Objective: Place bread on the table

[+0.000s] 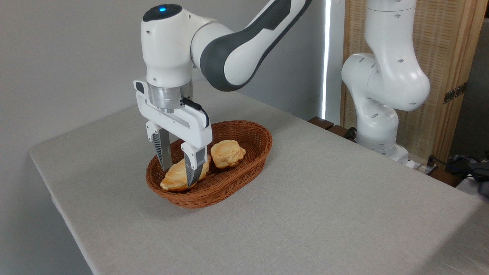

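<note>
The long bread needs to come out of the basket (244, 131) and onto the table. My gripper should grab the bread by its middle (180, 174) next.
The bread (176, 178), a long flat golden pastry with scalloped edges, lies in the left half of the brown wicker basket (244, 131). My gripper (178, 175) hangs straight down over it, open, with one finger behind the pastry and the other finger in front of it, tips low in the basket. I cannot tell if the fingers touch the pastry. The front finger hides its middle. The table (324, 214) with its grey-beige cloth bears the basket.
A small round puffy bun (228, 152) sits in the basket's right half, just right of my gripper. The robot's white base (382, 114) stands at the table's far right edge. Cables and dark items (470, 168) lie beyond it.
</note>
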Controlling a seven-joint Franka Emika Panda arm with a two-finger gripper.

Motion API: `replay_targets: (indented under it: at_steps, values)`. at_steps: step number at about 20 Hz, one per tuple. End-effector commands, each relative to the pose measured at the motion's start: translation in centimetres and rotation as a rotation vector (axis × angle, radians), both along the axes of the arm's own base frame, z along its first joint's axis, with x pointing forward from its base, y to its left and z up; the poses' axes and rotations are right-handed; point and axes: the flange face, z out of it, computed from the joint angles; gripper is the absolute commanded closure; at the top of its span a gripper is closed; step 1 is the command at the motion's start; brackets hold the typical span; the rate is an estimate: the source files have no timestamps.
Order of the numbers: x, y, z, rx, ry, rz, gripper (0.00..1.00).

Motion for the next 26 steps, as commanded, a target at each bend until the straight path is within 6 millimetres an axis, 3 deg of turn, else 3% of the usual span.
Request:
replay_targets:
  at_steps: [1,9,10,12,13,15,21,26]
  values:
    - [-0.1,-0.8,-0.7,-0.014,-0.005,0.011,0.00]
    - [-0.2,-1.8,-1.3,-0.013,0.005,-0.006,0.00]
    - [-0.2,-1.8,-1.3,-0.013,0.005,-0.006,0.05]
    - [-0.2,-1.8,-1.3,-0.012,0.004,-0.009,0.37]
    - [-0.3,-1.9,-1.3,-0.012,0.005,-0.015,0.47]
    - [-0.3,-1.9,-1.3,-0.011,0.005,-0.018,0.53]
    - [-0.3,-1.9,-1.2,-0.011,0.005,-0.020,0.59]
    - [-0.3,-1.9,-1.0,-0.012,0.001,-0.022,0.76]
